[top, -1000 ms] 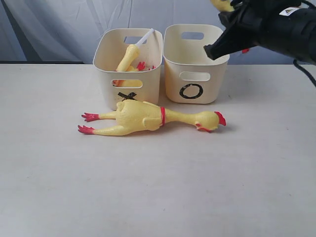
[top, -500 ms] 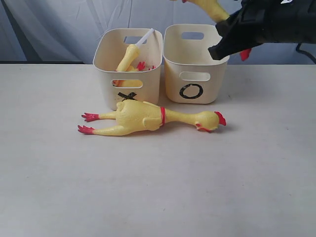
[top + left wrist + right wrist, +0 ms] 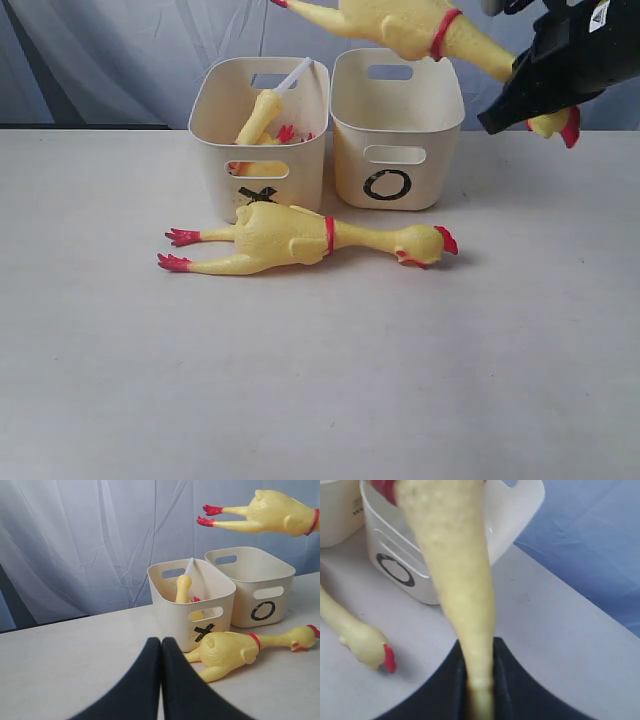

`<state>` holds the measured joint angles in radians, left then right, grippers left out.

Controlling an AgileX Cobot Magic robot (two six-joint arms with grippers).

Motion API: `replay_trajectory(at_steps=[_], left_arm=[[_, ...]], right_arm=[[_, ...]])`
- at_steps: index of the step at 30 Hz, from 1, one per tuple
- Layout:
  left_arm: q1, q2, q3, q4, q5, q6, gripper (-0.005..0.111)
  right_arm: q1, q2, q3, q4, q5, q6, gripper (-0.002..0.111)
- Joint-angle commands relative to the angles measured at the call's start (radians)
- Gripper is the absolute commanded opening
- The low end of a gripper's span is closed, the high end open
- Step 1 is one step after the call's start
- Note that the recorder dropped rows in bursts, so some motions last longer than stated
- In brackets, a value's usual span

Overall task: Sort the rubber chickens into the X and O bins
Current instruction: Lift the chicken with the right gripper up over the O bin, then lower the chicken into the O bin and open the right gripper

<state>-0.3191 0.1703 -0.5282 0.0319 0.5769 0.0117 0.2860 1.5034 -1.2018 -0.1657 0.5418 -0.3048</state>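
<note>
The long chicken's body (image 3: 395, 22) hangs level above the O bin's rim (image 3: 397, 125), so it is too early to release. My right gripper brings the chicken down next, before releasing it.
My right gripper (image 3: 520, 92) is shut on the neck of a long rubber chicken (image 3: 400, 22) with a red neck band, held level in the air above the O bin (image 3: 397, 128); its head (image 3: 558, 124) pokes out below the gripper. In the right wrist view the neck (image 3: 465, 605) runs between the black fingers (image 3: 512, 680). A second long chicken (image 3: 300, 238) lies on the table in front of both bins. The X bin (image 3: 262, 135) holds smaller chickens (image 3: 258, 118). My left gripper (image 3: 161, 647) is shut and empty, high over the table, short of the X bin (image 3: 192, 605).
A white straw-like stick (image 3: 293, 76) leans out of the X bin. A grey-blue curtain (image 3: 120, 50) hangs behind the white table (image 3: 320, 380). Table surface stretches in front of the lying chicken.
The right gripper has swung right and down, bringing the held long chicken into full view, level above the O bin. The left gripper and the lying chicken have not moved.
</note>
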Motion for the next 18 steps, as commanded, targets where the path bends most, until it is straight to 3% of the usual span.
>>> replay_trajectory(at_steps=[1, 7, 18], left_arm=[[-0.002, -0.006, 0.004, 0.005, 0.006, -0.003, 0.000], [-0.002, -0.006, 0.004, 0.005, 0.006, -0.003, 0.000], [-0.002, -0.006, 0.004, 0.003, 0.006, -0.004, 0.000]], right_arm=[[-0.007, 0.004, -0.046, -0.155, 0.015, 0.211, -0.001], [-0.007, 0.074, -0.121, -0.253, 0.164, 0.322, -0.001], [-0.007, 0.198, -0.251, -0.242, 0.291, 0.326, -0.001]])
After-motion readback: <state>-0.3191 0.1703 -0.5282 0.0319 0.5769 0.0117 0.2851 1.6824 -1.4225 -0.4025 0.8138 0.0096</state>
